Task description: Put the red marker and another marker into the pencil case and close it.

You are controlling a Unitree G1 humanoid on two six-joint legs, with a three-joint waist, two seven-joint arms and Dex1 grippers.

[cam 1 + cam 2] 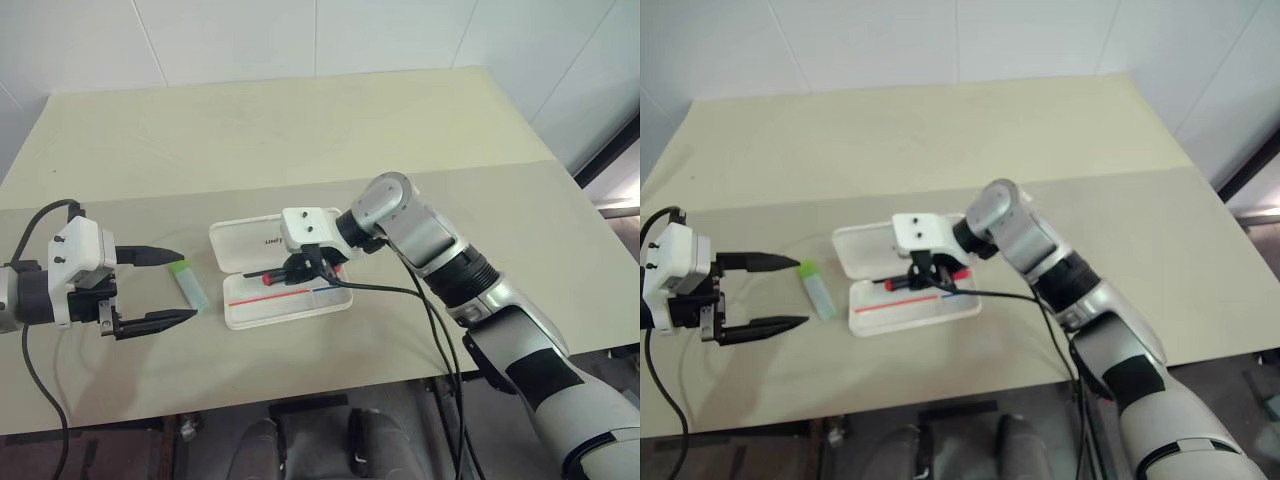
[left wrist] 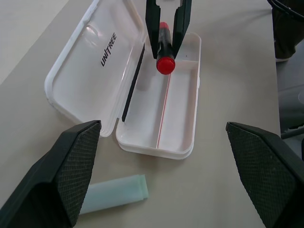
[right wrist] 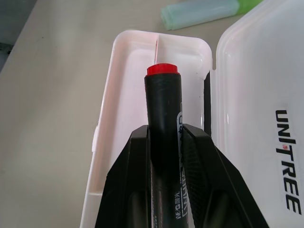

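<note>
I should open my right gripper and let go of the marker, because the red marker (image 3: 164,102) is low over the tray (image 3: 130,95), inside the tray's rim.
The pencil case (image 1: 243,243) lies open on the table, with its lid flat at the back and its tray (image 2: 179,124) toward the front. My right gripper (image 1: 305,268) is shut on the red marker (image 3: 164,102) and holds it low over the tray, the red cap (image 2: 165,64) pointing away from my left arm. I cannot tell whether the marker touches the tray. The other marker (image 1: 190,284), mint with a green cap, lies on the table just left of the case. My left gripper (image 1: 802,292) stands open beside it, with nothing between its fingers.
A black cable (image 1: 400,292) runs from my right wrist across the tray's right end and off the table's front edge (image 1: 300,398). A white tiled wall stands behind the beige table (image 1: 300,130).
</note>
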